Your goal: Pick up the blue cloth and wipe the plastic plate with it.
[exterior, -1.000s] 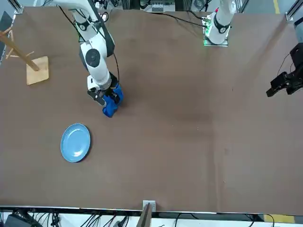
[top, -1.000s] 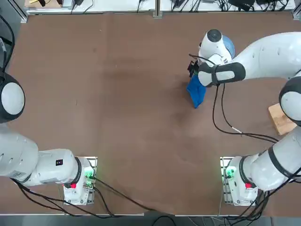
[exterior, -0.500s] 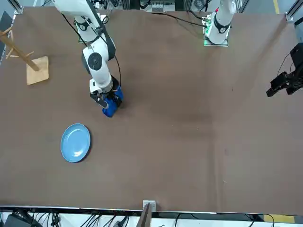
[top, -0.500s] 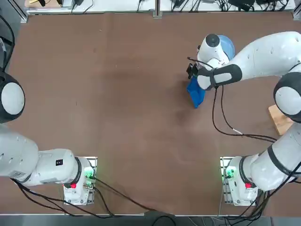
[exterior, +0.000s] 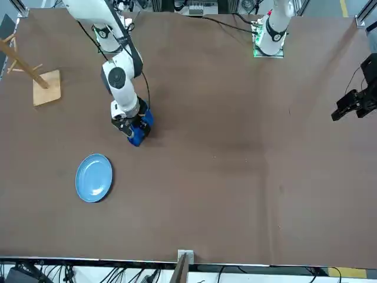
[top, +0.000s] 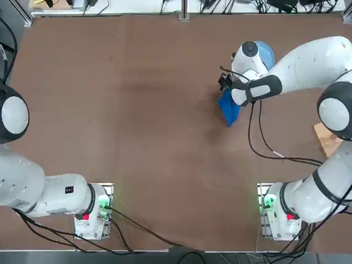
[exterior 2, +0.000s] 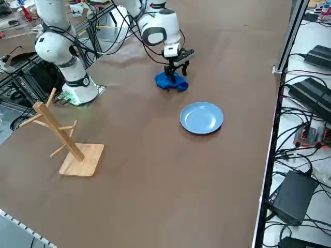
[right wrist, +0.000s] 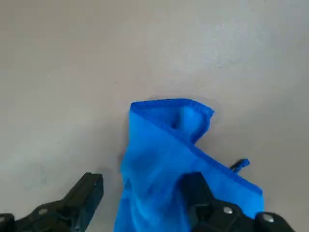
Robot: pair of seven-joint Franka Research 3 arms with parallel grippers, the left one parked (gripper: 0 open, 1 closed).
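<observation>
My right gripper will next grip the blue cloth by the raised, bunched fold in its middle [right wrist: 157, 193] to wipe the plate.
The blue cloth [top: 229, 110] lies crumpled on the brown table, also seen in the front view [exterior: 137, 134] and the right side view [exterior 2: 173, 81]. My right gripper [right wrist: 142, 191] hangs low right over it, open, with one finger [right wrist: 195, 191] above the fabric and the other [right wrist: 87, 193] over bare table beside the cloth's edge [right wrist: 169, 145]. Nothing is gripped. From the front the gripper [exterior: 127, 124] stands at the cloth's near end. The light blue plastic plate [exterior: 94, 177] lies a little way off [exterior 2: 201, 118]; from above the arm covers most of it [top: 268, 55].
A wooden peg rack [exterior 2: 62, 139] stands near the table's right edge [exterior: 36, 79]. A black cable [top: 258, 137] trails from the right arm over the table. A black device [exterior: 356, 103] sits at the far side of the table.
My right gripper has sunk a little lower over the cloth and shifted slightly. Its fingers stay open. The cloth and the plate have not moved.
</observation>
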